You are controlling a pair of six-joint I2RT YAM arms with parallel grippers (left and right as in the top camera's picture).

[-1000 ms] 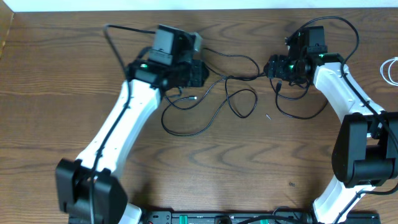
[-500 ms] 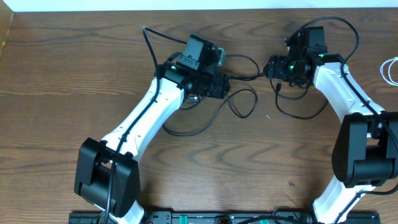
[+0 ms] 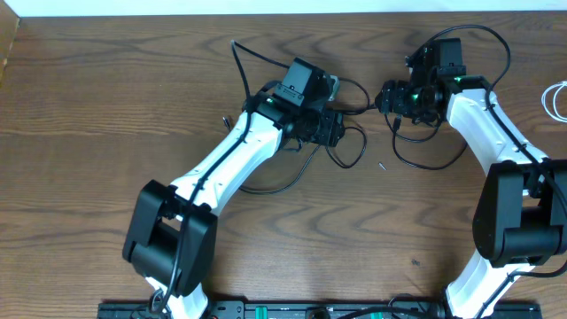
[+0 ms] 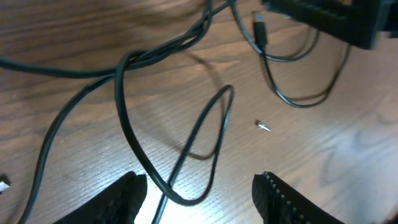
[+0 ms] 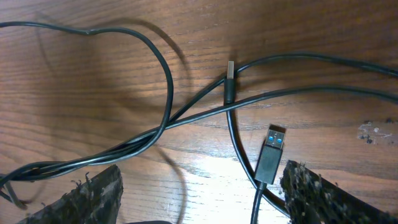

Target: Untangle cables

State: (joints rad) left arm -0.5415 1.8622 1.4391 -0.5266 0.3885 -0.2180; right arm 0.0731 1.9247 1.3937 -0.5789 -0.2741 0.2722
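I need to pull the cables apart, so my left gripper should next grab the narrow black cable loop (image 3: 346, 166) beside the knot and leave the plugs free.
Several thin black cables (image 3: 359, 110) lie tangled on the wooden table between my two grippers, with loops trailing below. My left gripper (image 3: 335, 129) is open just left of the knot; in the left wrist view its jaws (image 4: 199, 202) stand wide apart over a narrow cable loop (image 4: 214, 134) lying on the wood, not gripping it. My right gripper (image 3: 390, 96) is open too. In the right wrist view, a blue-tipped USB plug (image 5: 272, 152) lies just inside its right finger (image 5: 317, 193), a second plug (image 5: 229, 78) lies further out, and crossed cables (image 5: 155, 134) run left.
A white cable (image 3: 558, 99) lies at the table's right edge, apart from the tangle. A tiny pale fragment (image 4: 264, 127) sits on the wood beside the loop. The table's far edge runs along the top.
My left arm has swung right, further over the tangle, and its jaws have stayed open. The right arm has stayed in place.
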